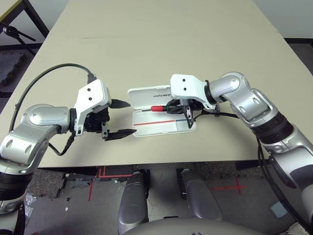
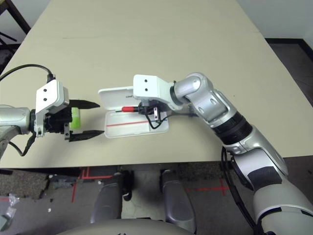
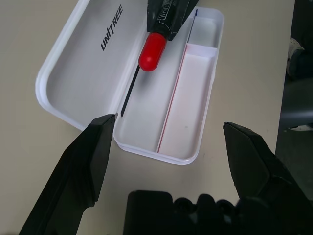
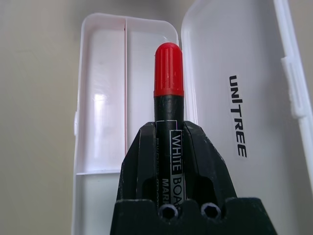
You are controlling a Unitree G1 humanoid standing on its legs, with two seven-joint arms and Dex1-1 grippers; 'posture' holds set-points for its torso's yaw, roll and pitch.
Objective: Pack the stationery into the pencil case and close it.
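Note:
The red marker [image 4: 168, 73] is over the tray's long section [image 4: 144, 68] and would lie in the pencil case, so it is now time for my right gripper to open.
The white pencil case lies open near the middle of the table's front edge, its lid [image 1: 146, 97] with "UNITREE" folded back and its tray [image 1: 166, 126] showing a red stripe. My right gripper [image 1: 177, 106] is shut on the red marker [image 4: 168, 68]. It holds the marker level just over the tray's hinge side, red cap pointing to my left. My left gripper [image 1: 121, 119] stands open just left of the case, fingers [image 3: 93, 147] spread towards it and holding nothing. A bright-green piece [image 2: 75, 117] shows by the left gripper's finger bases; I cannot tell whether it lies on the table.
The beige table [image 1: 161, 44] stretches bare behind the case. Its near edge runs just in front of both grippers. A black stand [image 1: 14, 33] is off the table's far left corner.

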